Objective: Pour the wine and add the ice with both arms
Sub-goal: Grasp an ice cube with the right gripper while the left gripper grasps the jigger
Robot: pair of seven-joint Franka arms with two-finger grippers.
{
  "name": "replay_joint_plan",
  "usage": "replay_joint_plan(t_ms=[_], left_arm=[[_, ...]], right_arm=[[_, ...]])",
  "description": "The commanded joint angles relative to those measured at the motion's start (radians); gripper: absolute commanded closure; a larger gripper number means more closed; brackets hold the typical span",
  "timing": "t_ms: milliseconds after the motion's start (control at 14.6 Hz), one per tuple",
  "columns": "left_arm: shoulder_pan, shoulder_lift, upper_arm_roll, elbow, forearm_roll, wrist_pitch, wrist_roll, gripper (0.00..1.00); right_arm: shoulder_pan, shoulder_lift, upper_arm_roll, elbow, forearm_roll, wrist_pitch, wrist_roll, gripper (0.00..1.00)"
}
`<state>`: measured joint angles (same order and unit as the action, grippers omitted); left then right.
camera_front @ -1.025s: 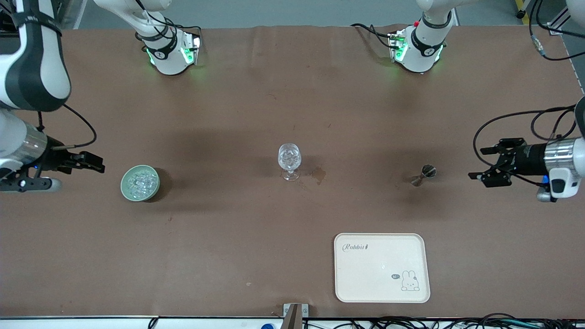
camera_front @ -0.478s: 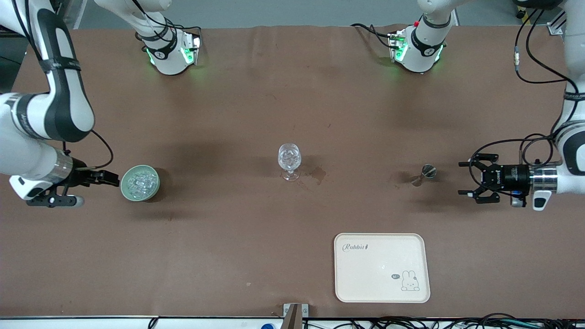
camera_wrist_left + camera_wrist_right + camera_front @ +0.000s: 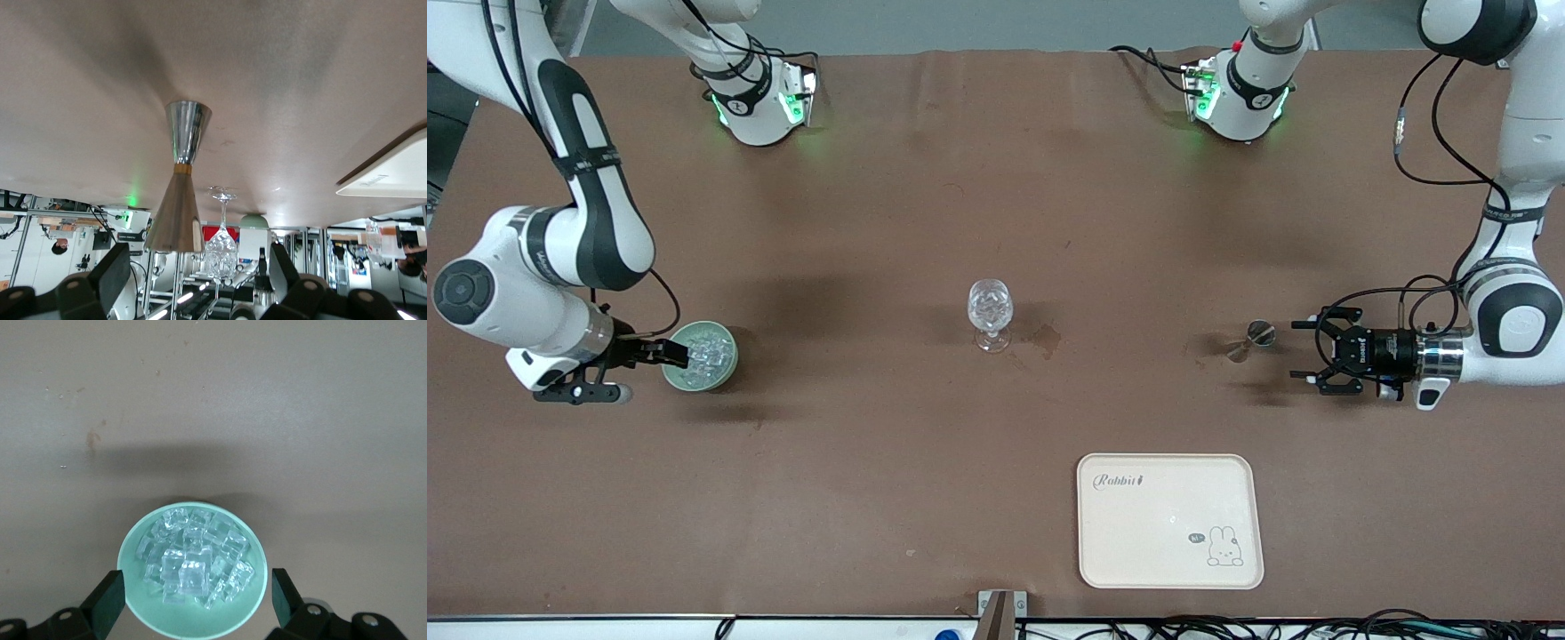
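Note:
My right gripper grabs one clear cube (image 3: 709,353) by its flat sides next, to add ice to the stemmed glass (image 3: 990,314).
A green bowl (image 3: 727,366) heaped with clear ice (image 3: 701,354) sits toward the right arm's end of the table. My right gripper (image 3: 676,354) is open at the bowl's rim. In the right wrist view its fingers (image 3: 108,600) flank the bowl (image 3: 140,613) and the ice (image 3: 195,563) without gripping. A stemmed glass (image 3: 990,314) with ice in it stands mid-table. A metal jigger (image 3: 1254,338) stands toward the left arm's end. My left gripper (image 3: 1311,350) is open, low and level with the jigger (image 3: 180,180), a short gap away. The glass (image 3: 221,243) shows past the jigger.
A cream rabbit tray (image 3: 1170,520) lies nearer the front camera than the jigger, and its edge shows in the left wrist view (image 3: 393,175). A dark wet stain (image 3: 1047,338) marks the table beside the glass.
Both arms have come down and inward. The right gripper moved down to the bowl's rim. The left gripper moved closer to the jigger.

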<state>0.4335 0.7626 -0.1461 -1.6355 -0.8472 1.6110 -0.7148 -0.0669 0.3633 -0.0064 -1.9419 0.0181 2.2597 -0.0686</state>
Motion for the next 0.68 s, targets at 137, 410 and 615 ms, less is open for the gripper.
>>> replay_joint_plan(t_ms=[137,410,615], left_arm=[[0.014,0.037,-0.009,-0.033,-0.035,-0.016,0.093,0.12],[0.021,0.064,-0.01,-0.047,-0.044,-0.016,0.169,0.14],[0.021,0.098,-0.01,-0.047,-0.065,-0.016,0.216,0.18]], right_arm=[[-0.001,0.013,0.008,-0.089,-0.012,0.102,0.006,0.03],[0.001,0.013,0.008,-0.147,-0.012,0.176,0.006,0.17],[0.003,0.013,0.008,-0.163,-0.012,0.178,0.006,0.24]])
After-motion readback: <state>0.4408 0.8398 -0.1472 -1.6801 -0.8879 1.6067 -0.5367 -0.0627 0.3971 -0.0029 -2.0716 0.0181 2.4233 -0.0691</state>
